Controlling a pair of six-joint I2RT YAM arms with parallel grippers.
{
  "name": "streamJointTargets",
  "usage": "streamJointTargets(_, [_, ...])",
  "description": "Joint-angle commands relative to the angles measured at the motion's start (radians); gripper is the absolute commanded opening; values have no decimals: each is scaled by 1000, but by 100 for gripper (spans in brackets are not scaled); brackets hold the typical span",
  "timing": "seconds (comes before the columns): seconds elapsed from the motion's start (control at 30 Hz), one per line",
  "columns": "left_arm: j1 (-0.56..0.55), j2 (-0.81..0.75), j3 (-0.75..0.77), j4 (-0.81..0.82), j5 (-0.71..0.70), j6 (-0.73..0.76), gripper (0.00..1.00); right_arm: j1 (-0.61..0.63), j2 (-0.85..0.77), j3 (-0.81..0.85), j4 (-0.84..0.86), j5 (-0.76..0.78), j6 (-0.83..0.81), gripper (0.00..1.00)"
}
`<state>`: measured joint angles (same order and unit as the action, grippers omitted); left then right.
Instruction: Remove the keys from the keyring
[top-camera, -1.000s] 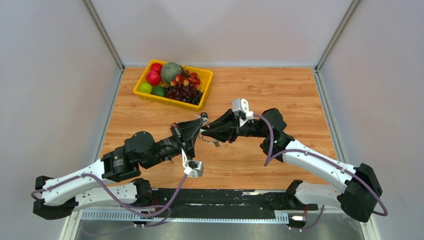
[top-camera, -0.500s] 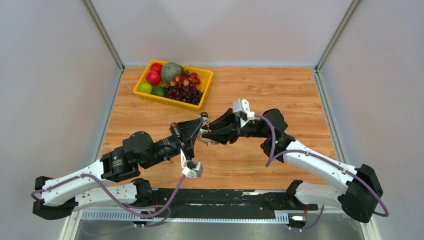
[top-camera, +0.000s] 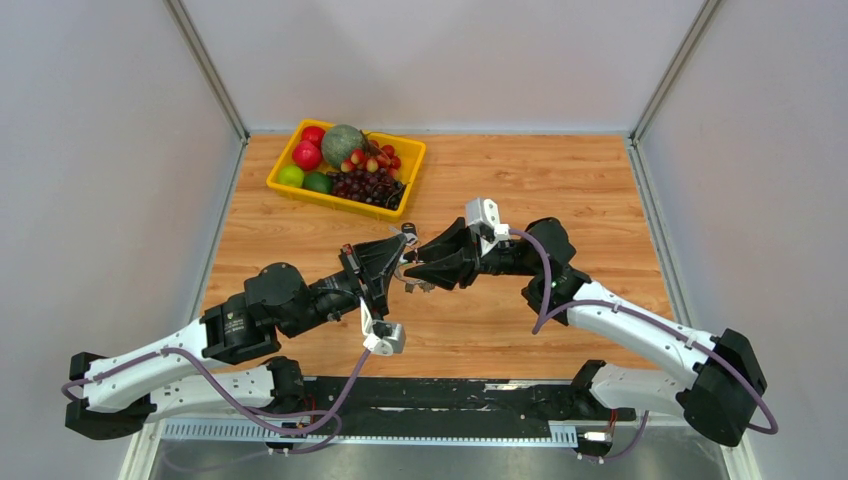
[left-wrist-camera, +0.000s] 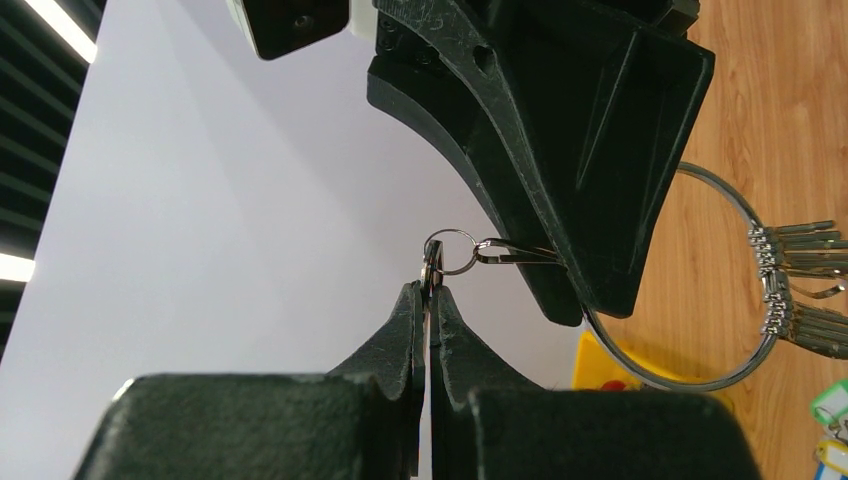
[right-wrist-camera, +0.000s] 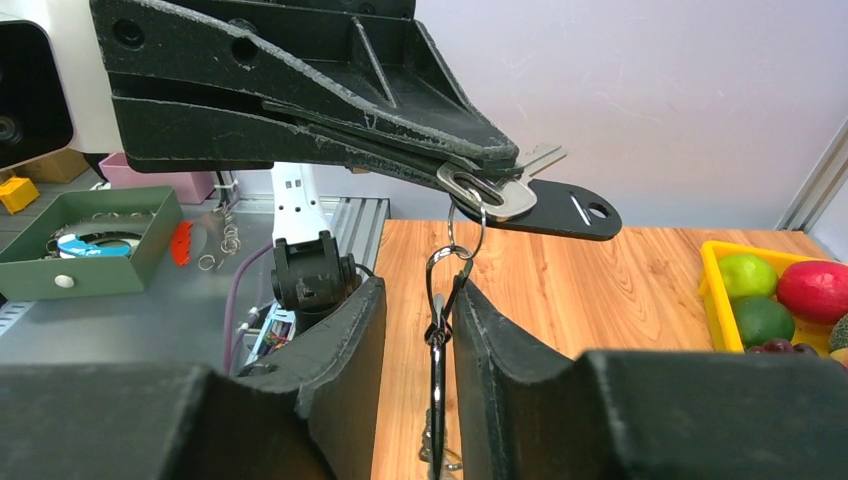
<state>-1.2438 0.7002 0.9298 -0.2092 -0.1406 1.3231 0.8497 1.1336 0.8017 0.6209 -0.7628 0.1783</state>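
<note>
The joint of the clip and keyring wire stands between my right gripper's fingers, so closing now would catch both and it is time to close.
My left gripper (top-camera: 399, 262) is shut on the head of a silver key (left-wrist-camera: 431, 268); the key also shows in the right wrist view (right-wrist-camera: 500, 196), beside a black tag (right-wrist-camera: 565, 210). A small split ring (left-wrist-camera: 452, 250) and a wire clip (right-wrist-camera: 445, 290) link the key to the large silver keyring (left-wrist-camera: 700, 375). Several more metal clips (left-wrist-camera: 830, 435) hang on it. My right gripper (top-camera: 413, 268) is open. The clip and the keyring wire (right-wrist-camera: 437, 400) stand between its fingers (right-wrist-camera: 500, 340), leaning on the right one. Everything is held above the table.
A yellow tray (top-camera: 285, 188) of fruit stands at the back left of the wooden table (top-camera: 560, 180), just beyond the grippers; it shows at the right in the right wrist view (right-wrist-camera: 712, 290). Grey walls enclose the table on three sides.
The two grippers have drawn very slightly apart, and the dangling clips have shifted a little to the left. The left gripper's grip on the key is unchanged.
</note>
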Motion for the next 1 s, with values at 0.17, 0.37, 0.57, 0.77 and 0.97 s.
streamJointTargets(0.17, [-4, -15, 12, 53, -4, 8, 0, 6, -57, 9, -6, 8, -13, 29])
streamJointTargets(0.37, [-4, -18, 12, 54, -3, 9, 0, 6, -72, 6, -22, 17, -23, 29])
streamJointTargets(0.57, [-5, -18, 14, 54, -3, 11, 0, 5, -68, 8, -31, 14, -27, 26])
streamJointTargets(0.77, [-5, -18, 17, 56, -1, 15, 0, 5, -60, 14, -48, 13, -33, 25])
streamJointTargets(0.97, [-5, -18, 19, 51, 5, 14, 0, 6, -60, 13, -51, 14, -37, 22])
